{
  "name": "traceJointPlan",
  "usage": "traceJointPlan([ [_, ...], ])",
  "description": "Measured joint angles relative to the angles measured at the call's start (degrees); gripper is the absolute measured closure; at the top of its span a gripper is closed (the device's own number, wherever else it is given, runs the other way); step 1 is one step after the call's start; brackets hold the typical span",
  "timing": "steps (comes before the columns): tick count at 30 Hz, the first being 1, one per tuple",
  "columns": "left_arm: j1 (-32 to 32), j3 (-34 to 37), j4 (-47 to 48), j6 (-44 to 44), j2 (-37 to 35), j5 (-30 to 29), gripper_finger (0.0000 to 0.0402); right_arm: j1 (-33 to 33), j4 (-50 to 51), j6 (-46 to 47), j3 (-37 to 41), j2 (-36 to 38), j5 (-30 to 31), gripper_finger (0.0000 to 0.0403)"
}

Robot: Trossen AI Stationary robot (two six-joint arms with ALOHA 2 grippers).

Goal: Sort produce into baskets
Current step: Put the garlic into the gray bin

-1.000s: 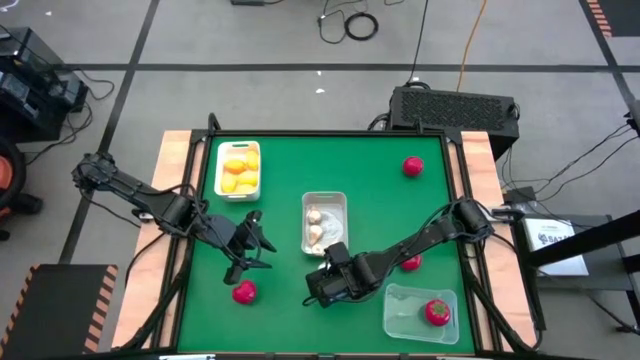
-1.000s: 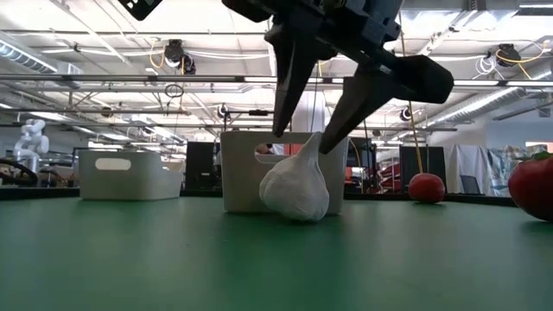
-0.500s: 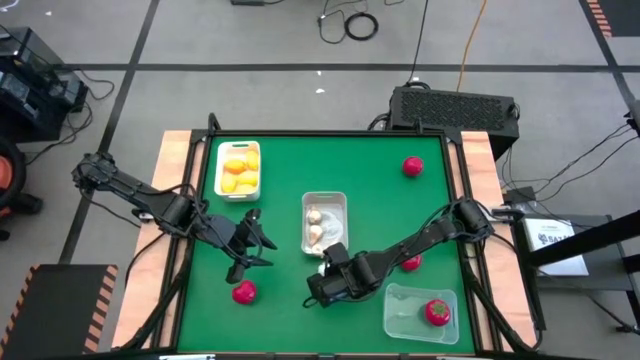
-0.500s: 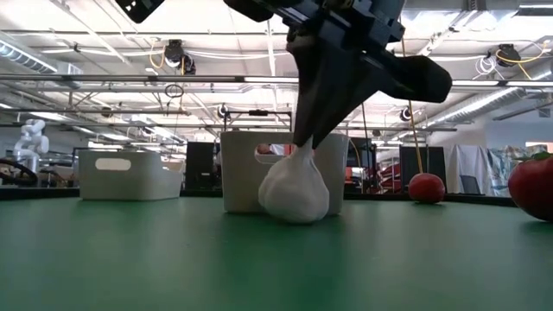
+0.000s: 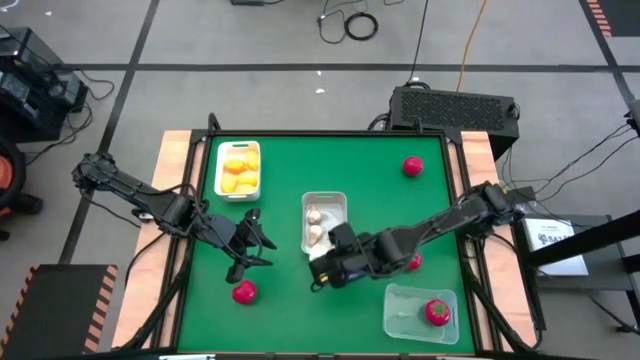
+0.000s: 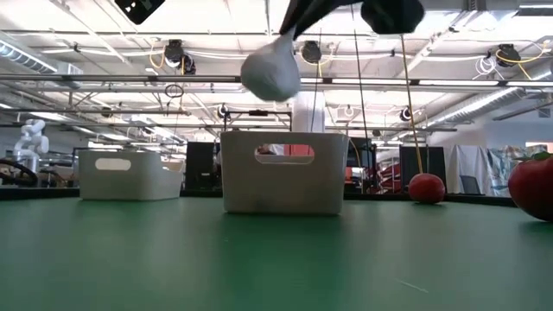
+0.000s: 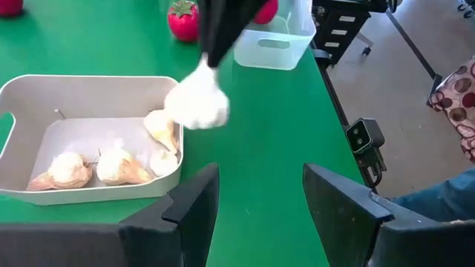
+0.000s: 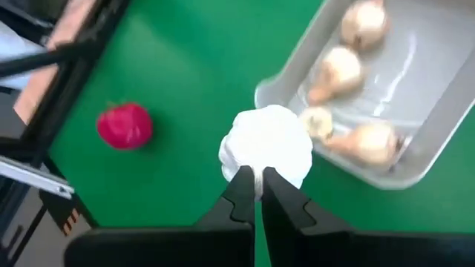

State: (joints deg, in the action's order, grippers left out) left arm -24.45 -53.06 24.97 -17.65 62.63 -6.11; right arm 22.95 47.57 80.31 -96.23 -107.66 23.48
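The round end of the garlic bulb is over the green table, so it's too early to let go. The bulb stays held in my right gripper for now, which should first move about 10 cm across, until the bulb hangs over the middle basket.
An off-white garlic bulb hangs above the green table just in front of the middle basket, which holds several garlic bulbs. My right gripper is shut on the hanging bulb. My left gripper hovers open to the left of that basket, with nothing between its fingers. The white basket at the far left holds yellow lemons. A clear basket at the near right holds one strawberry. My right gripper pinches the bulb's narrow top between its two fingertips. The fingers slant down at it from above. The bulb hangs below them, round end down, lifted clear of the table.
Loose strawberries lie on the table at the near left, the far right and under my right arm. A black box stands beyond the far edge. Bare green table lies between the baskets.
My right gripper has shut on the pointed top of the garlic bulb, which stood on the table. It has then risen with the bulb and gone a little toward the middle basket. The bulb is now lifted clear of the table.
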Motion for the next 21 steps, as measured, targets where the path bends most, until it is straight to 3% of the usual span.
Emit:
traceJointPlan([
  [14, -0.07, 0.00, 0.00, -2.98, 0.00, 0.00, 0.0198, -9.92, 0.36, -15.05, 0.00, 1.17, 0.26, 0.0401],
  [21, -0.07, 0.00, 0.12, -5.61, 0.00, -0.15, 0.0198, -11.78, 1.24, -20.08, 0.00, 1.17, 0.25, 0.0374],
])
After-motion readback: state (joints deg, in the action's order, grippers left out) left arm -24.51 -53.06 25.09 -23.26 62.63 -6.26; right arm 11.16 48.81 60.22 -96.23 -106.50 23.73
